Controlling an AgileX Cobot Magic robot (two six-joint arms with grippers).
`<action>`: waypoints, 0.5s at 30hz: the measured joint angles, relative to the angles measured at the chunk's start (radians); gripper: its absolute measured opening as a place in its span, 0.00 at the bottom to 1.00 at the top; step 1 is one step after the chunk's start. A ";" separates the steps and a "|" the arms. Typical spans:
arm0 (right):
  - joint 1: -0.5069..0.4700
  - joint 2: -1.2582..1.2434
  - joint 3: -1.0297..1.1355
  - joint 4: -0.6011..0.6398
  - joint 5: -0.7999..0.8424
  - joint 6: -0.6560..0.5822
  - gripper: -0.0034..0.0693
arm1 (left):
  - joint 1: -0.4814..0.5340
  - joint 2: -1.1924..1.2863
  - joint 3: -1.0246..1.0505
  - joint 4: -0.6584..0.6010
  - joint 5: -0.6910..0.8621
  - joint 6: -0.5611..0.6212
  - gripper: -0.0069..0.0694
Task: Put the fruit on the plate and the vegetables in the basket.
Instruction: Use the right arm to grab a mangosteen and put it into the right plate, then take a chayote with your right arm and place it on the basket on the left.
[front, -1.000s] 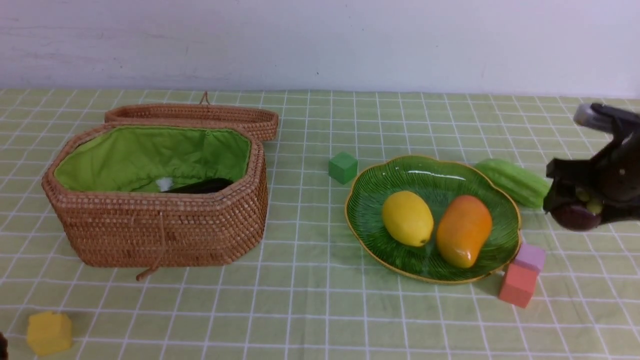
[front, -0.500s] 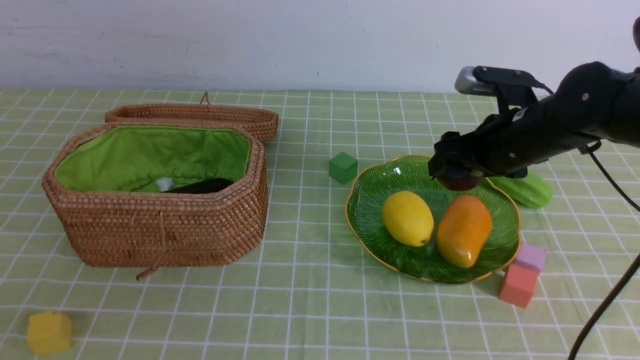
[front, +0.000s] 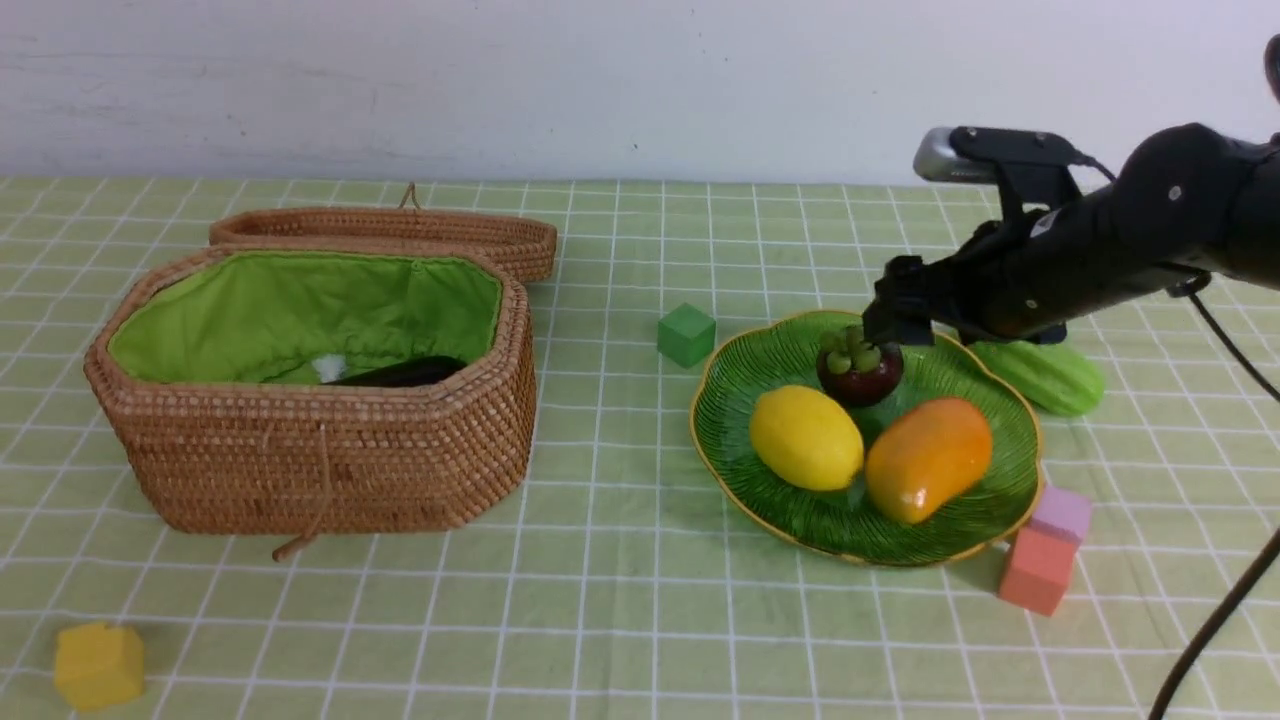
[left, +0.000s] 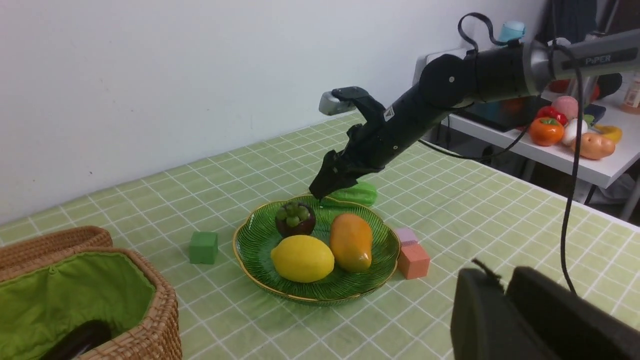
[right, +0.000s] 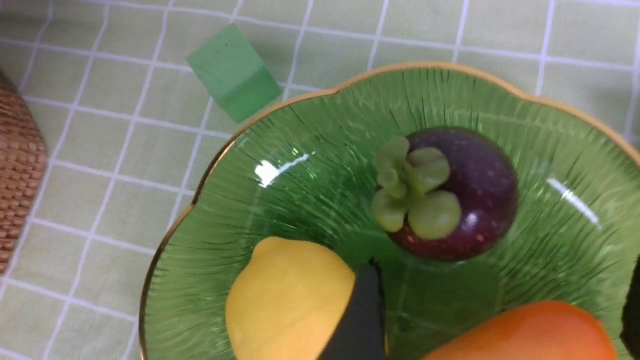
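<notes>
My right gripper grabs the light green gourd by its rounded body (front: 1041, 374) next, so that the vegetables go in the basket (front: 320, 460).
Three fruits lie on the green plate (front: 730, 450): the purple mangosteen (front: 859, 368) at the back, the lemon (front: 806, 438) and the mango (front: 928, 458) in front. My right gripper (front: 893, 318) hangs open just above and to the right of the mangosteen, touching nothing. In the right wrist view its fingers (right: 367, 300) stand wide apart over the plate (right: 300, 165), with the mangosteen (right: 450, 195) beyond them. The green gourd (front: 1045, 376) lies on the cloth behind the plate's right rim. The wicker basket (front: 320, 460) holds the dark eggplant (front: 400, 373). My left gripper (left: 502, 280) is shut and empty, away from everything.
A green cube (front: 686, 335) sits left of the plate. A pink cube (front: 1035, 568) and a lilac cube (front: 1062, 513) touch its right front rim. A yellow cube (front: 97, 665) lies at the front left. The basket's lid (front: 400, 235) lies open behind it.
My right gripper carried the mangosteen in from the right to over the plate, then opened and let it go. The fruit now rests on the plate; lemon and mango shifted slightly.
</notes>
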 joint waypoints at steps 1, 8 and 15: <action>-0.005 -0.023 0.000 -0.022 0.005 0.000 0.87 | 0.000 0.000 0.000 0.000 0.000 0.000 0.18; -0.119 -0.079 -0.094 -0.143 0.189 0.000 0.59 | 0.000 0.000 0.000 -0.032 0.039 0.000 0.18; -0.229 0.078 -0.312 -0.169 0.428 -0.011 0.57 | 0.000 0.000 0.000 -0.058 0.082 0.000 0.18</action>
